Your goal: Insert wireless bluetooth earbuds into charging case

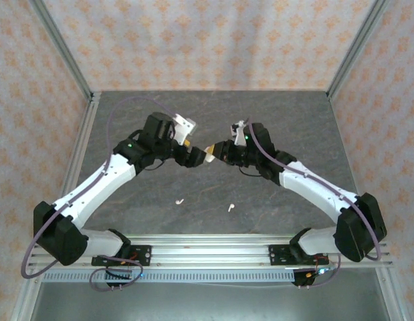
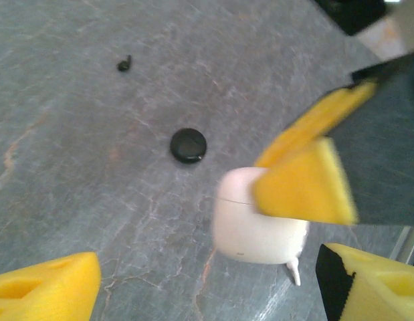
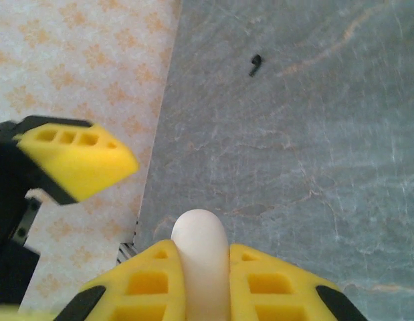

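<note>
Next, my left gripper takes hold of the white charging case by its body below the lid seam [image 1: 209, 158] [image 2: 257, 235], so the lid stays free for inserting earbuds.
The white charging case [image 3: 200, 244] is pinched edge-on between the yellow fingers of my right gripper [image 3: 201, 253], which is shut on it above the table's middle. In the left wrist view the case [image 2: 247, 231] hangs under a right finger [image 2: 303, 190]. My left gripper [image 2: 207, 281] stands open, its pads wide apart on either side of the case and not touching it; one left finger [image 3: 79, 157] shows beside the case. The two grippers meet tip to tip [image 1: 210, 152]. Two white earbuds [image 1: 179, 200] [image 1: 230, 207] lie on the table nearer the bases. A small white stem [image 2: 293, 272] peeks from under the case.
A round flat black disc [image 2: 188, 145] and a tiny black speck [image 2: 124, 64] lie on the grey stone-look tabletop [image 1: 273, 120]. Patterned walls with aluminium posts [image 1: 63, 53] close in three sides. A metal rail [image 1: 207, 251] runs along the near edge.
</note>
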Robot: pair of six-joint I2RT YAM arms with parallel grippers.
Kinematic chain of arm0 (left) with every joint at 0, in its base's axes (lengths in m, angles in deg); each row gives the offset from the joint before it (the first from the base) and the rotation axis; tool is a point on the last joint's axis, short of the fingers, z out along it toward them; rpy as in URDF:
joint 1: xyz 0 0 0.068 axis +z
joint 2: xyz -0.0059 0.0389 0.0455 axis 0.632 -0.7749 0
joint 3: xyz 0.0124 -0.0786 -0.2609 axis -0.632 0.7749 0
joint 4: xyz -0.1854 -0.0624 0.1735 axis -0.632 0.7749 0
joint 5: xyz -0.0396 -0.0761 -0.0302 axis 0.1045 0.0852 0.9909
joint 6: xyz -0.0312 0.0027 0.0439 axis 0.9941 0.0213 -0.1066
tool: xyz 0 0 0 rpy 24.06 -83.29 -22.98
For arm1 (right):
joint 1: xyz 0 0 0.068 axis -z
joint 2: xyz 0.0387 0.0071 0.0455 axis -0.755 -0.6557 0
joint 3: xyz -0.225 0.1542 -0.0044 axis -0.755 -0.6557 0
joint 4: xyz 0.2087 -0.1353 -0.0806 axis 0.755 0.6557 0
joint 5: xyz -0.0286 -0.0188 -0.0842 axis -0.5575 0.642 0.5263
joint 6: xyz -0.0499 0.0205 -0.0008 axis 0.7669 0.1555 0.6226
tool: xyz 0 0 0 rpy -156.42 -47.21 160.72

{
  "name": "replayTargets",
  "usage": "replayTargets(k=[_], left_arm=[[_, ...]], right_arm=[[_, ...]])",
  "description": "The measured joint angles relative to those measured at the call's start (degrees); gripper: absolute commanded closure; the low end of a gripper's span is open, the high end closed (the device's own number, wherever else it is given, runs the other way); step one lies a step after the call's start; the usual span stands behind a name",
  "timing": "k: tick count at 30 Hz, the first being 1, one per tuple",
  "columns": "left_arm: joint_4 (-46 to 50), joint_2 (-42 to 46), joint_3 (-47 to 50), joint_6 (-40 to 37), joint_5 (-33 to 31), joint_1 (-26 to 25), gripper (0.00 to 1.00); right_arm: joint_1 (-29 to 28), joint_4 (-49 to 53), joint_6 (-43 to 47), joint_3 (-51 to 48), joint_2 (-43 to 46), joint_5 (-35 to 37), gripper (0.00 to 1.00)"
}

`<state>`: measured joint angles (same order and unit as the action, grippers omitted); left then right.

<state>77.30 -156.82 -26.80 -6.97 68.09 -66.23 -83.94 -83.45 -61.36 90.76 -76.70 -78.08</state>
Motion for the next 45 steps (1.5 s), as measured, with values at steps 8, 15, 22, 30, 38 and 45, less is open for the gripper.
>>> replayTargets(k=[8,15,22,30,38,45], left_arm=[[-4.17,4.11,3.41,5.44,18.47,7.82,0.20],[-12.09,5.44,6.14,11.04,29.79,8.33,0.29],[-15.10,5.31,6.12,13.53,33.86,8.33,0.41],[-15.37,3.48,6.12,13.60,35.45,8.33,0.39],[-13.73,2.49,5.35,12.92,36.76,8.33,0.43],[-11.34,1.36,3.58,11.19,37.70,8.33,0.70]], right_arm=[[2.16,11.28,14.29,12.35,-0.09,-7.30,0.95],[2.34,12.70,16.68,14.60,-1.64,-16.26,0.95],[2.34,12.00,16.65,14.62,-2.43,-19.69,0.96],[2.34,10.64,16.65,14.62,-2.43,-20.24,0.97],[2.34,9.18,16.65,14.62,-2.40,-20.22,0.97],[2.36,8.55,16.63,14.62,-2.40,-20.13,0.98]])
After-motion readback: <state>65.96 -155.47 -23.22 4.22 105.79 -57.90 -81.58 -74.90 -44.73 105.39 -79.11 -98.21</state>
